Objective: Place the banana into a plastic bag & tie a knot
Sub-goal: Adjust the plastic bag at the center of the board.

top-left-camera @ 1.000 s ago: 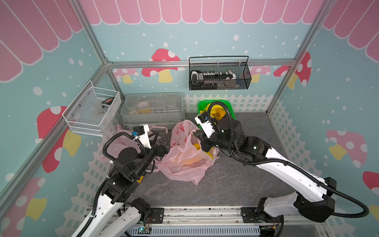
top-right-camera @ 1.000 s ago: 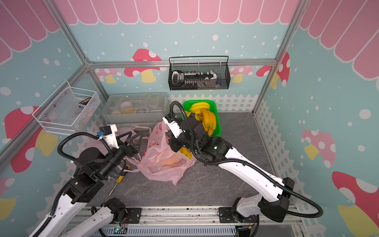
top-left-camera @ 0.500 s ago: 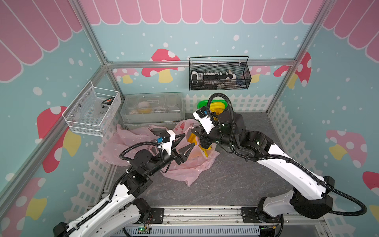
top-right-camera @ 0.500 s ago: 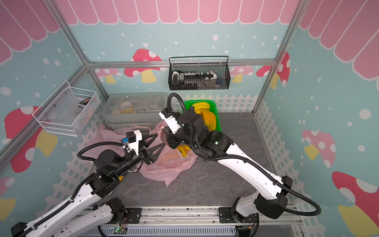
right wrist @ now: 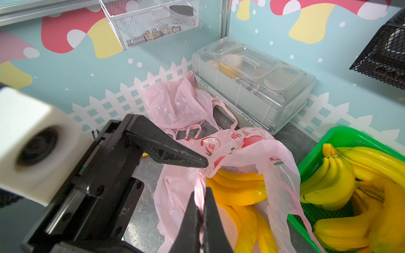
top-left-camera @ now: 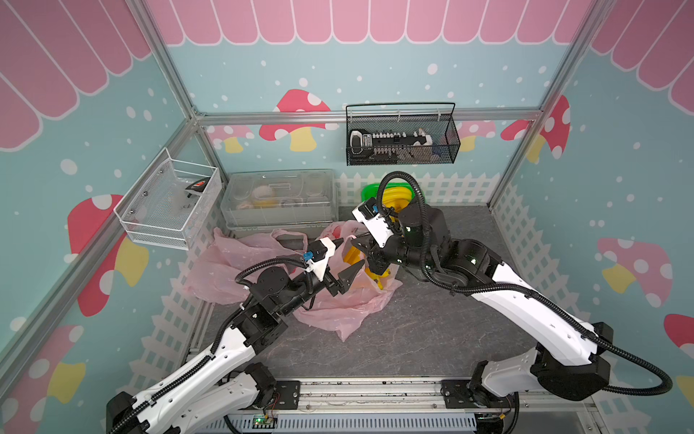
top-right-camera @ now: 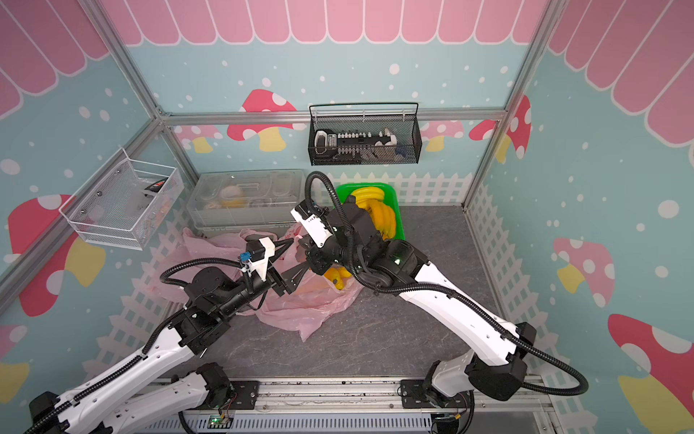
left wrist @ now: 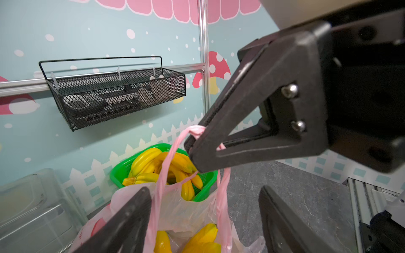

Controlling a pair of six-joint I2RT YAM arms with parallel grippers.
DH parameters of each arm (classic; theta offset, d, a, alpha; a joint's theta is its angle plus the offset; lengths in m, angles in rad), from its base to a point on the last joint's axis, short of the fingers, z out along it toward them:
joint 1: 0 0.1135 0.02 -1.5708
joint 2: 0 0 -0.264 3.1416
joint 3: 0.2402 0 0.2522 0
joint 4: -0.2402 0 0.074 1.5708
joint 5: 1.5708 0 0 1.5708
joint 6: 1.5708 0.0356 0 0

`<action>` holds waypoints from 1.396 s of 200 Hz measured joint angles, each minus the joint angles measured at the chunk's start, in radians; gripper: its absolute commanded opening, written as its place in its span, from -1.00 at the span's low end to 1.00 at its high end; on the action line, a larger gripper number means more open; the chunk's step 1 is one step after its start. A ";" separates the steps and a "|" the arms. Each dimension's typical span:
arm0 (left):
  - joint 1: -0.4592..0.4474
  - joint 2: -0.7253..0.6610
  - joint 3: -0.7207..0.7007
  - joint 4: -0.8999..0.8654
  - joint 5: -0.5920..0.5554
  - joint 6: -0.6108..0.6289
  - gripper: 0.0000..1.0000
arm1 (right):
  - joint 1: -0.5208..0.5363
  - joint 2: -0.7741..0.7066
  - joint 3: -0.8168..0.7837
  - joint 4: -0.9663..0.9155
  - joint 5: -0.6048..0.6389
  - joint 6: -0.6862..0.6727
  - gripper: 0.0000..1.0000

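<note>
Next, my left gripper grabs both parts of the bag's twisted handle (left wrist: 197, 130) below my right gripper. The handle's loop above my fingers stays free to tie a knot.
A pink plastic bag (top-left-camera: 338, 304) (top-right-camera: 300, 304) lies on the grey table with a banana bunch (right wrist: 236, 188) (left wrist: 203, 236) inside its open mouth. My right gripper (right wrist: 201, 197) (left wrist: 192, 142) is shut on the bag's twisted handle (left wrist: 197, 130) and holds it up above the bag. The handle's two strands hang down from it. My left gripper (left wrist: 202, 190) (top-left-camera: 343, 257) is open, right next to the right gripper, with both strands hanging between its fingers (right wrist: 166, 151). In both top views the two grippers meet over the bag's mouth.
A green basket (top-right-camera: 399, 218) (right wrist: 328, 135) with more bananas stands just behind the bag. A second pink bag (top-left-camera: 225, 259) lies at the left by a clear lidded box (top-left-camera: 281, 199). A black wire basket (top-left-camera: 402, 139) and a white one (top-left-camera: 169, 203) hang on the walls.
My left arm has swung from the bag's left side up to the bag's mouth, its open jaws now around the handle strands. The right gripper has lifted the handle a little.
</note>
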State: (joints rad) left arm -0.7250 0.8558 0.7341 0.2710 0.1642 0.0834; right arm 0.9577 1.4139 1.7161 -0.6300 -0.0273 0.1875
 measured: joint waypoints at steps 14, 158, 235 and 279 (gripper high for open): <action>-0.014 -0.017 -0.006 0.015 -0.014 0.016 0.62 | 0.000 0.000 0.000 -0.001 0.002 0.000 -1.00; -0.031 0.171 0.010 0.096 -0.035 0.010 -0.19 | 0.000 -0.053 -0.077 0.072 0.011 0.047 -1.00; -0.031 0.233 0.010 0.138 -0.017 -0.026 -0.27 | 0.000 -0.107 -0.171 0.178 0.065 0.144 -1.00; -0.031 0.275 0.010 0.153 -0.010 -0.051 -0.63 | -0.002 -0.124 -0.229 0.236 0.106 0.219 -1.00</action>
State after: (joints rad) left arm -0.7563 1.1305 0.7437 0.4244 0.1539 0.0326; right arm 0.9554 1.2900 1.4868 -0.3939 0.0788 0.4068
